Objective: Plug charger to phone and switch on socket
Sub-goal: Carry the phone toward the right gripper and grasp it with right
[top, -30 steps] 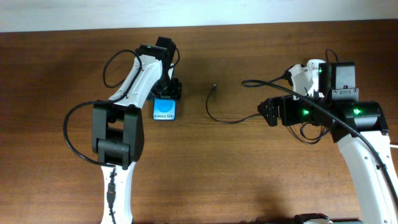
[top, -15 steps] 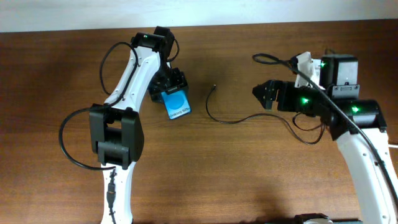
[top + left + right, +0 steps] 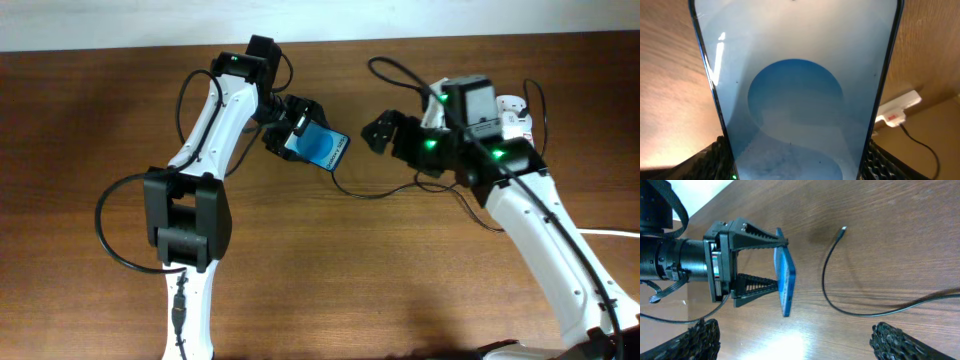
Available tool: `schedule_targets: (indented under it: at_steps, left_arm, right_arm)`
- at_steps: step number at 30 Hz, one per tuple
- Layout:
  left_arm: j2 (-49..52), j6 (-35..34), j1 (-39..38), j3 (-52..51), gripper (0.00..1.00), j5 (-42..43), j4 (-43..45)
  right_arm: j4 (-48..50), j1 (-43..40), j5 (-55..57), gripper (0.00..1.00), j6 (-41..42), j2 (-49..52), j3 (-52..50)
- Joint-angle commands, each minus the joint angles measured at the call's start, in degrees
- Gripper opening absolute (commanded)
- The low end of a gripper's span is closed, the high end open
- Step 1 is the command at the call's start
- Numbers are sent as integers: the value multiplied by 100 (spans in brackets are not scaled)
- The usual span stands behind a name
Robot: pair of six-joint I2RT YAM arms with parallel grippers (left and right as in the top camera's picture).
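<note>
The right gripper grabs the phone's loose end [image 3: 337, 152] [image 3: 789, 279] across screen and back next, which leaves the phone's opposite end free to hand over.
My left gripper [image 3: 298, 128] is shut on the phone [image 3: 323, 146] and holds it lifted off the table, tilted, its blue screen up. The phone fills the left wrist view [image 3: 795, 90], clamped between the left gripper's fingers [image 3: 797, 160]. In the right wrist view the phone [image 3: 786, 280] shows edge-on in the left gripper [image 3: 740, 262]. The charger [image 3: 365, 194] lies on the table; its connector tip [image 3: 842, 230] is free, right of the phone. My right gripper [image 3: 378, 132] is open and empty, facing the phone [image 3: 800, 345]. The socket [image 3: 897, 107] lies behind the right arm [image 3: 514, 104].
The wooden table [image 3: 330, 280] has its back edge against a white wall [image 3: 100, 25]. The thick white cord [image 3: 612, 232] runs off the right edge. The robots' black cables loop above both arms.
My left gripper lifted the phone from the table and carried it right, turning it. My right arm swung left towards the phone. The charger stayed on the table.
</note>
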Motion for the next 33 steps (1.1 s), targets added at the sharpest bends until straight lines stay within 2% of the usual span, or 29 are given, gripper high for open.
schedule_targets:
  at_steps: [1, 5, 9, 13, 16, 20, 32, 33]
  left_arm:
    - [-9, -284, 22, 166, 0, 420, -9]
    - [-9, -284, 22, 166, 0, 986, -61]
    - [-9, -282, 7, 166, 0, 960, -358]
    - [-9, -236, -103, 166, 0, 529, -358]
    - [-9, -236, -146, 164, 0, 391, -363]
    - [-9, -238, -160, 164, 0, 210, -564]
    - [-9, -236, -160, 164, 0, 258, -664]
    - [-9, -236, -160, 164, 0, 256, -664]
  right_arm:
    - [131, 358, 625, 97, 588, 33, 90]
    - [400, 678, 643, 85, 826, 341, 90]
    - [684, 929, 640, 68, 955, 763, 90]
    - [800, 1139, 715, 49, 968, 1043, 90]
    - [804, 1217, 796, 45, 964, 1200, 90]
    - [861, 1237, 837, 32, 946, 1364, 90]
    - [1051, 1375, 960, 20, 946, 1574, 90]
    - [1082, 1375, 953, 16, 946, 1574, 90]
